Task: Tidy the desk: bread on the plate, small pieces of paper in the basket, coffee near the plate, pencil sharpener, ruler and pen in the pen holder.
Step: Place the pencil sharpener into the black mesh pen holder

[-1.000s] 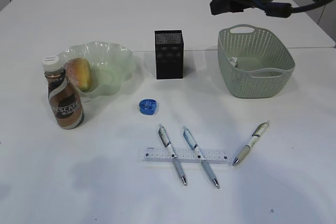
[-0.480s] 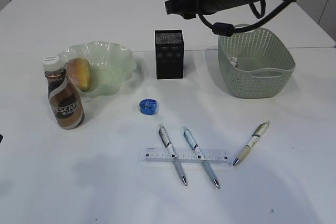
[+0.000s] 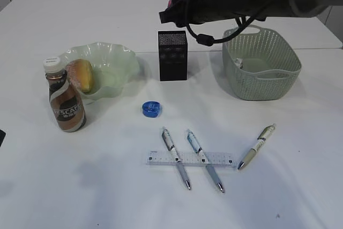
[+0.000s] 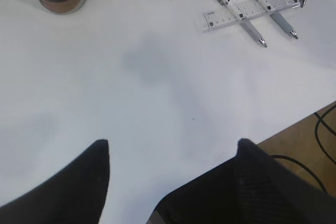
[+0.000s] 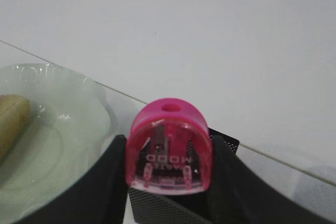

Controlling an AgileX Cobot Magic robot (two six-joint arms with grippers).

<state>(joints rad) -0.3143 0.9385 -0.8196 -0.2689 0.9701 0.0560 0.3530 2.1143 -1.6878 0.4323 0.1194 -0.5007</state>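
Observation:
My right gripper should lower the pink pencil sharpener in before letting go: it is above the black mesh pen holder's rim.
My right gripper (image 5: 169, 153) is shut on a pink pencil sharpener (image 5: 169, 145) and holds it just above the black mesh pen holder (image 3: 172, 55); in the exterior view the sharpener (image 3: 171, 2) shows at the arm's tip. A blue pencil sharpener (image 3: 151, 109) lies in front of the holder. A clear ruler (image 3: 191, 159) lies under two pens (image 3: 175, 157) (image 3: 204, 160); a third pen (image 3: 256, 146) lies to their right. Bread (image 3: 82, 74) sits on the green plate (image 3: 115, 60). The coffee bottle (image 3: 65, 98) stands beside the plate. My left gripper (image 4: 173, 148) is open and empty above the table's near edge.
A green basket (image 3: 261, 65) stands at the back right with a small piece of paper (image 3: 239, 63) inside. The left wrist view shows the table's front edge and cables on the floor (image 4: 320, 129).
My right arm has swung left from above the basket to above the pen holder, carrying the pink sharpener. Nothing on the table moved.

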